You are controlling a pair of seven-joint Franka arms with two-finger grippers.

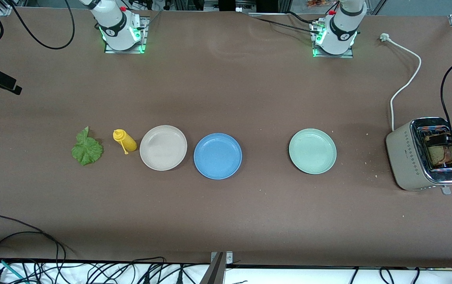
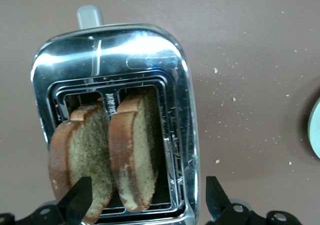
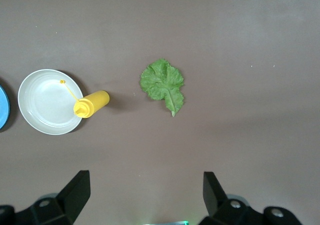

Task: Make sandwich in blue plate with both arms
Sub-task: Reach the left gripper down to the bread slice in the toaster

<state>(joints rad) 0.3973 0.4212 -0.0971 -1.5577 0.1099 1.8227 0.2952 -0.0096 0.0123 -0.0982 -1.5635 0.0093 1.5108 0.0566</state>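
Note:
My left gripper is going to pick up the bread slice next by its protruding crust edge [image 1: 437,154], to start the sandwich on the blue plate [image 1: 217,156].
The blue plate [image 1: 217,156] lies bare at mid-table, its rim [image 3: 2,107] just inside the right wrist view. No sandwich is in view. Two brown bread slices [image 2: 132,150] stand in the slots of a silver toaster [image 1: 411,154] at the left arm's end of the table. My left gripper [image 2: 147,200] hangs open over the toaster [image 2: 115,50], holding nothing. A green lettuce leaf [image 1: 87,148] lies flat toward the right arm's end. My right gripper [image 3: 145,190] is open and empty, high over bare table beside the lettuce leaf [image 3: 162,85].
A beige plate [image 1: 163,147] sits beside the blue one, with a yellow squeeze bottle [image 1: 125,141] lying between it and the leaf. A mint-green plate [image 1: 312,151] rests between the blue plate and the toaster. The toaster's white cord [image 1: 405,86] trails toward the left arm's base. Crumbs dot the cloth.

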